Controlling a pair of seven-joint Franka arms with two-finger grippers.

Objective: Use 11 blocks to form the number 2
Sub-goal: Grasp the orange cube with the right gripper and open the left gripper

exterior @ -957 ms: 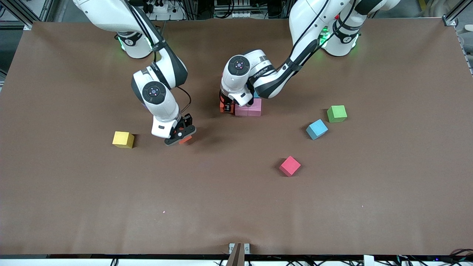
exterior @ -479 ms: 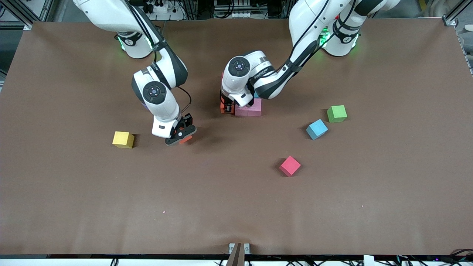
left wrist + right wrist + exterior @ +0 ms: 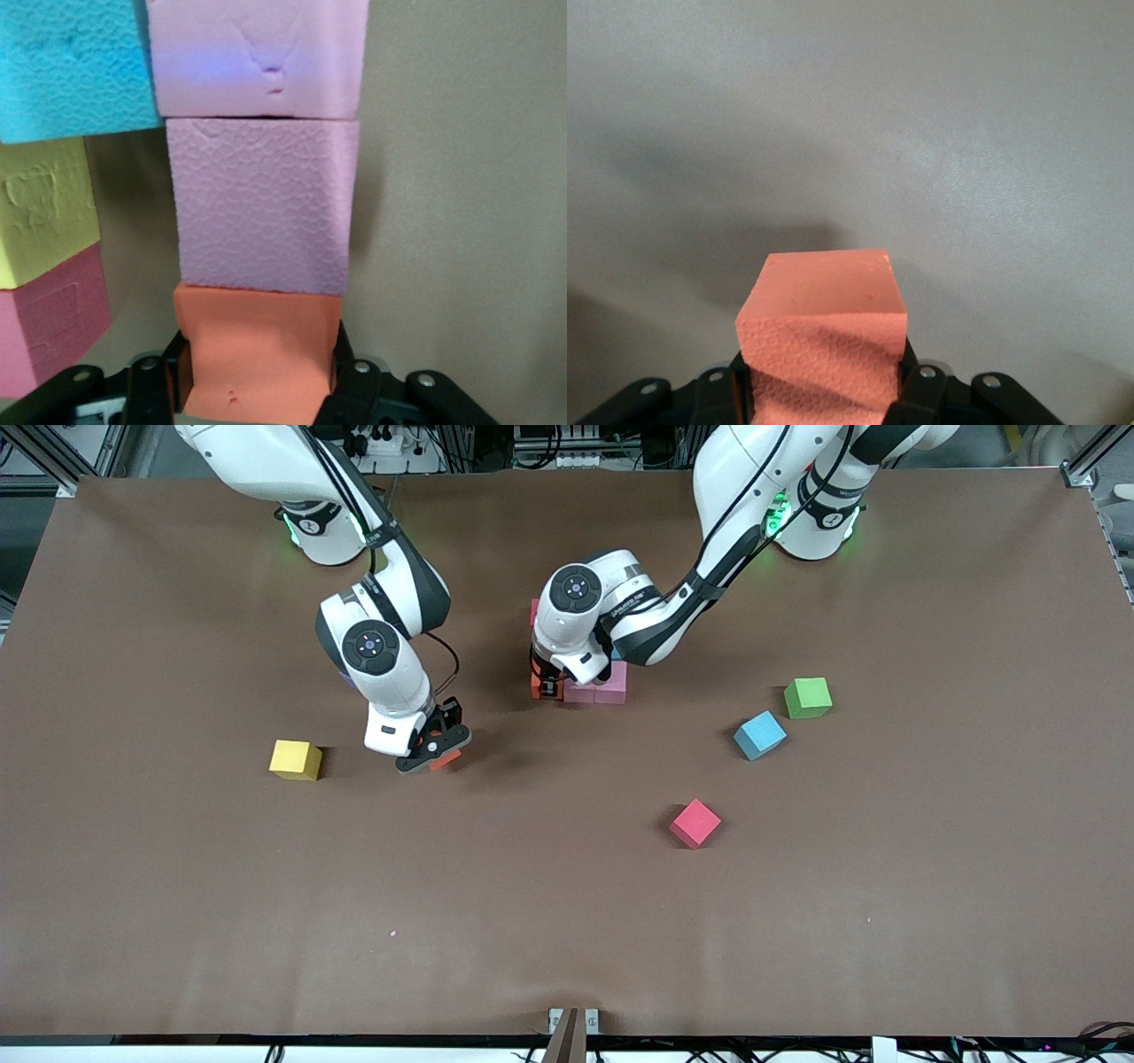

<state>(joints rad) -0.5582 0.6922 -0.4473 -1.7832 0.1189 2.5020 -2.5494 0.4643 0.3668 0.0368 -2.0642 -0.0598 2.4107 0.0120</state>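
Note:
The orange block (image 3: 257,354) sits flush against the purple block's edge (image 3: 262,285) in the left wrist view, so the robot's left gripper should open.
My left gripper (image 3: 542,684) is shut on an orange block (image 3: 257,354), low at the table's middle. That block's face touches a purple block (image 3: 261,208), which meets another purple one (image 3: 257,57). Light blue (image 3: 66,71), yellow (image 3: 44,208) and pink (image 3: 49,323) blocks lie beside that row. In the front view the left hand hides most of this cluster for the number 2; the purple pair (image 3: 595,686) shows, with parts of the orange, pink and light blue blocks. My right gripper (image 3: 436,751) is shut on another orange block (image 3: 824,354) just above bare table.
Loose on the table are a yellow block (image 3: 296,760) toward the right arm's end, and a light blue block (image 3: 760,735), a pink block (image 3: 695,823) and a green cube (image 3: 807,697) toward the left arm's end.
The left hand has shifted very slightly with its orange block. The right arm and the loose blocks have not moved.

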